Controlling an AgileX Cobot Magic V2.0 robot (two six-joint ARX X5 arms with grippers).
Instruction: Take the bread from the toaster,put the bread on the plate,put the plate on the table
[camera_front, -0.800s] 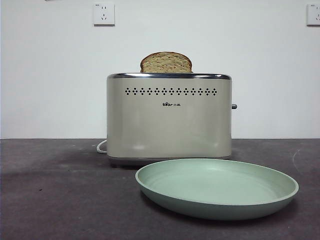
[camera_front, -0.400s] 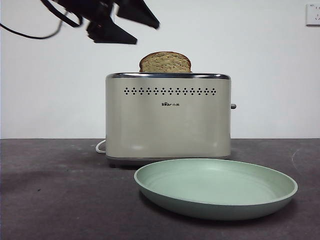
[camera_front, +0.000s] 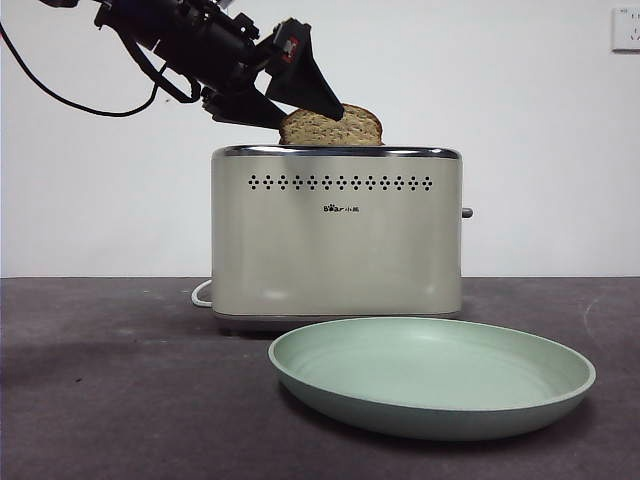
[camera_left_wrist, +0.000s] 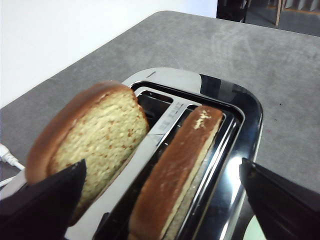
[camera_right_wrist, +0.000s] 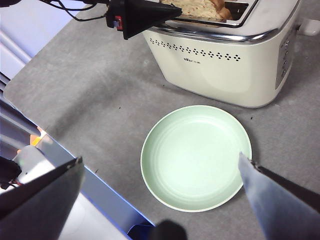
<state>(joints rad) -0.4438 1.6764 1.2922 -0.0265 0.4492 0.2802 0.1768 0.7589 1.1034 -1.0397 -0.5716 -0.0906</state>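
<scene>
I will grip the front bread slice by its crusted top (camera_left_wrist: 175, 170) with my left gripper next, to move it onto the plate.
The cream toaster (camera_front: 336, 240) stands on the dark grey table (camera_front: 120, 400). The bread (camera_front: 340, 126) sticks up from its top. In the left wrist view the bread (camera_left_wrist: 92, 135) stands raised in one slot, and a second slice (camera_left_wrist: 175, 170) sticks up about as high in the other slot. My left gripper (camera_front: 308, 115) is open at the left end of the toaster top, with its jaws on either side of the front slice and not touching it. The mint-green plate (camera_front: 432, 375) lies on the table in front of the toaster. My right gripper (camera_right_wrist: 160, 200) is open and empty high above the plate (camera_right_wrist: 195, 155).
A white power cord (camera_front: 203, 293) leaves the toaster's left side. The toaster lever (camera_front: 467, 213) sticks out on its right. A wall stands close behind. The table's edge (camera_right_wrist: 75, 150) shows in the right wrist view, with a blue-lit area beyond it.
My left arm has come in from the top left and dropped down to the toaster top, with its open jaws now at the bread. The bread, toaster and plate have not moved.
</scene>
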